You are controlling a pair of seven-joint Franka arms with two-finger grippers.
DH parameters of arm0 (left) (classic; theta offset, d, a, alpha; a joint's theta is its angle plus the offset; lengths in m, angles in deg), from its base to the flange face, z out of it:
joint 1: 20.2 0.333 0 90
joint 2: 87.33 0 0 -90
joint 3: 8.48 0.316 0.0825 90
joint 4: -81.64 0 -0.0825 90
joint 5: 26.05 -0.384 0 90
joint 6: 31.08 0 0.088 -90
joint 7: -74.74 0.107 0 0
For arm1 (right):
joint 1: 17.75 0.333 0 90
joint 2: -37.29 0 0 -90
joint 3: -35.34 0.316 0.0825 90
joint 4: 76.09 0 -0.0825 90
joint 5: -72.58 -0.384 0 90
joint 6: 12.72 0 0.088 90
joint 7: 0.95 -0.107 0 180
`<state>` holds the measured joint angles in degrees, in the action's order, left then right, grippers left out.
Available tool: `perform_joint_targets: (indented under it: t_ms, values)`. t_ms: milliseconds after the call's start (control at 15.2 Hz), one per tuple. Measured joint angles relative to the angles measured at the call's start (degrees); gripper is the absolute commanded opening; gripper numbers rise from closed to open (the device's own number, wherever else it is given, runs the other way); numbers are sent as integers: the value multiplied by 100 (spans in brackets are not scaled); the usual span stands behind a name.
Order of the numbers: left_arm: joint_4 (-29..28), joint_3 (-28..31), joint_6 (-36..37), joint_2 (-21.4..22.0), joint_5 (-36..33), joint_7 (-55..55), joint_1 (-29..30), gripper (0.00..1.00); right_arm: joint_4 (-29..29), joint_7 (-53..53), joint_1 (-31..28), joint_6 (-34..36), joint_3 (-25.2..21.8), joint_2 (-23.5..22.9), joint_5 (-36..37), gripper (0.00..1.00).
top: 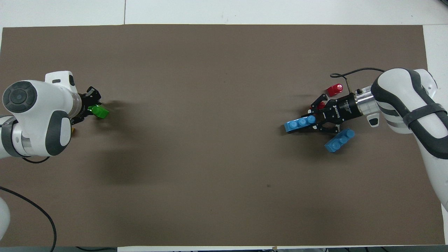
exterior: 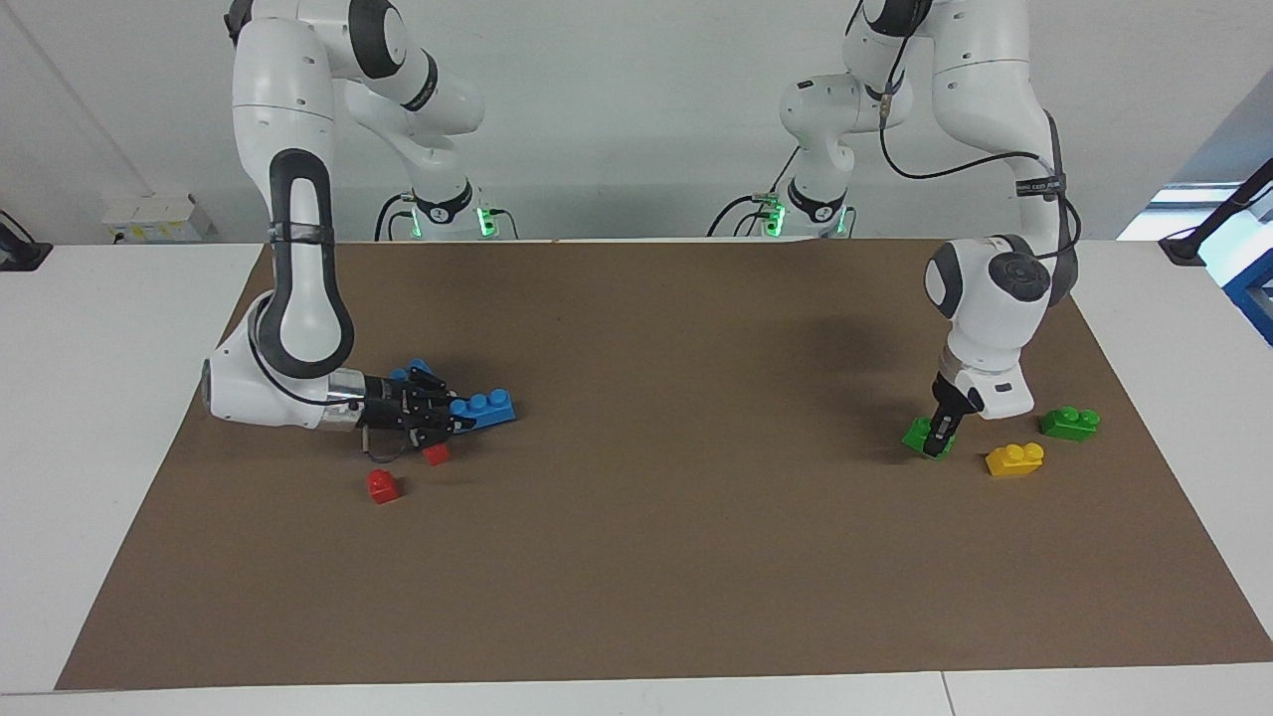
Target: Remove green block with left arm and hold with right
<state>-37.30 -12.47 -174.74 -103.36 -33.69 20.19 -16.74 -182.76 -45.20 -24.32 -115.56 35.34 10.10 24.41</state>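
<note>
My right gripper should open now because the blue brick's lower edge (top: 297, 128) rests on the brown mat beside its fingers, so the brick would lie there.
The green block (exterior: 919, 435) (top: 99, 112) sits tilted on the brown mat (exterior: 696, 517) at the left arm's end. My left gripper (exterior: 938, 438) (top: 89, 107) points down and touches the block's edge nearest the yellow brick. My right gripper (exterior: 450, 413) (top: 316, 123) lies low over the mat at the other end. It is shut on the end of a three-stud blue brick (exterior: 483, 406) (top: 300, 124), which sticks out toward the table's middle.
A yellow brick (exterior: 1014, 458) and a darker green brick (exterior: 1070, 423) lie on the mat beside the left gripper. A second blue brick (top: 339, 140) and two small red pieces (exterior: 383, 485) (exterior: 434, 454) lie around the right gripper.
</note>
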Motion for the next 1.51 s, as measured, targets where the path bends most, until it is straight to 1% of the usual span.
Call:
perform_joint_targets:
  t_ms: [66, 132, 197, 263, 329, 527, 790, 987, 1119, 1317, 1382, 1514]
  values:
    - [0, -1, -8, 0, -2, 3, 0, 100, 0, 0, 0, -1, 0, 0, 0, 64]
    - [1, -1, -18, 0, -3, 10, 0, 100, 0, 1, 0, -1, 0, 0, 0, 79]
    - [4, -1, -27, 1, -3, 18, 0, 100, 0, 1, 0, -1, 0, 0, 0, 89]
    - [10, 0, -32, 4, -3, 24, 0, 100, 1, 1, 0, -2, 0, 0, 0, 95]
    - [19, 3, -34, 16, -4, 26, 1, 100, 1, 1, 0, -2, 0, 0, 0, 97]
    - [102, 12, 73, 141, -4, 49, 2, 100, 2, 1, -1, -3, 0, 0, 0, 98]
    - [525, 6, 893, 461, -4, 129, 2, 100, 30, 1, 0, -4, 3, 6, 0, 98]
    - [926, -22, 1433, 605, -5, 355, -3, 100, 120, -76, 20, -5, 9, 65, 4, 99]
    - [1273, -45, 1939, 665, -5, 755, -7, 100, 285, -318, 34, -6, 38, 219, 192, 99]
    - [1999, -61, 2953, 709, 8, 1696, -15, 100, 501, -562, 145, -5, 80, 658, 605, 100]
    - [2186, -62, 3182, 732, 33, 1996, -15, 100, 598, -585, 209, -5, 85, 811, 788, 100]
    - [2363, -66, 3435, 856, 103, 2438, -16, 100, 811, -605, 322, -4, 95, 1058, 1196, 100]
